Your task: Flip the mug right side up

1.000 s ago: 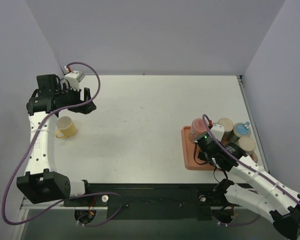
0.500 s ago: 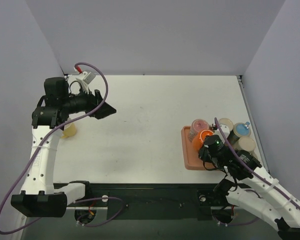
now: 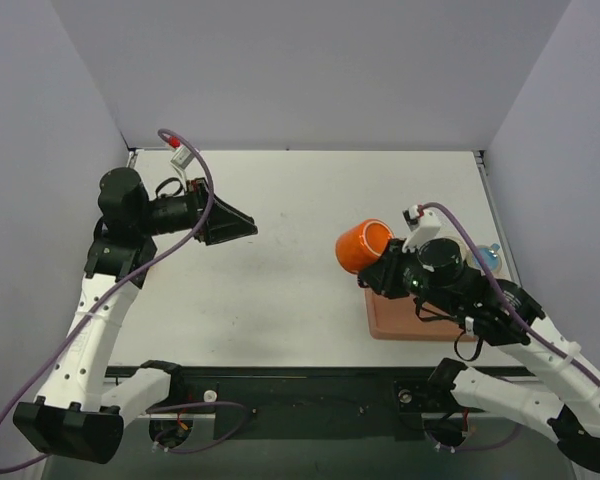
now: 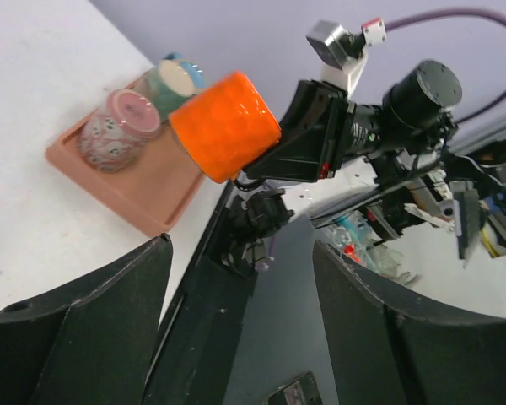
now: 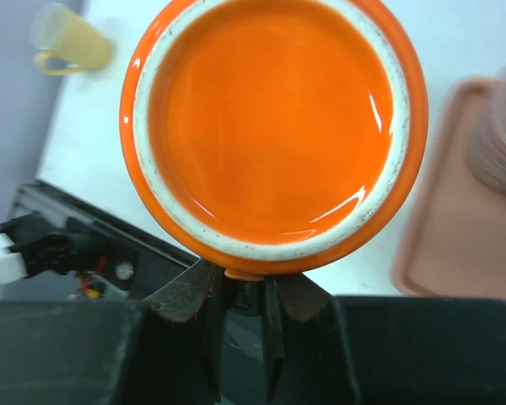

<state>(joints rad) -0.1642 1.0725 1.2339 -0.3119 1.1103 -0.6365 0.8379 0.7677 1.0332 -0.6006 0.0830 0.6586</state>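
Note:
I should next use my left gripper to grab the orange mug by its rim [image 3: 346, 254] [image 4: 193, 151], opposite the mug's pale-ringed base, so that base stays free to set it upright.
My right gripper [image 3: 388, 272] is shut on the handle of an orange mug [image 3: 362, 245]. It holds the mug in the air, tipped on its side, left of the pink tray [image 3: 390, 325]. In the right wrist view one round end of the mug [image 5: 274, 126], ringed in pale white, fills the frame above my gripper [image 5: 246, 283]. My left gripper [image 3: 242, 228] is open and empty, raised over the table's left half and pointing right at the mug [image 4: 225, 125], well apart from it.
The tray [image 4: 126, 202] holds a pink patterned mug [image 4: 118, 126] and a teal mug [image 4: 173, 80], both upside down. A blue mug [image 3: 485, 258] shows behind my right arm. A yellow mug [image 5: 67, 38] stands at the far left of the table.
My right gripper has lifted the orange mug off the tray and carried it left, tipping it over. My left arm has swung up and right from the yellow mug toward the middle.

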